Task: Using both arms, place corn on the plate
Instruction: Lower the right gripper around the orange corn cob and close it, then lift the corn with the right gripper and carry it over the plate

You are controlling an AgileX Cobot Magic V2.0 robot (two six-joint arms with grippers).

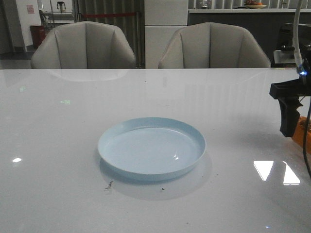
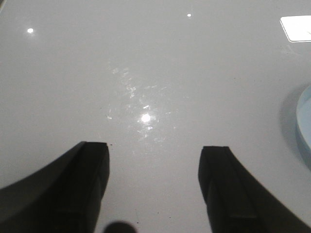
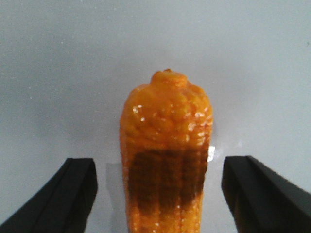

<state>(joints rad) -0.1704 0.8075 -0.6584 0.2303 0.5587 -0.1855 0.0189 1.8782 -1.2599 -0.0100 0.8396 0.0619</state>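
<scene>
I need to close my right gripper on the orange corn now. Its fingers are on either side of the corn in the right wrist view.
The pale blue plate (image 1: 151,148) sits empty at the table's middle; its rim shows at the edge of the left wrist view (image 2: 303,127). The orange corn (image 3: 166,150) lies on the white table between the open fingers of my right gripper (image 3: 158,189), with a gap on each side. In the front view only a sliver of the corn (image 1: 302,132) shows at the far right edge, behind the black right gripper (image 1: 289,114). My left gripper (image 2: 154,179) is open and empty over bare table, out of the front view.
Two beige chairs (image 1: 85,46) stand behind the table's far edge. The table (image 1: 58,145) is glossy white with light reflections.
</scene>
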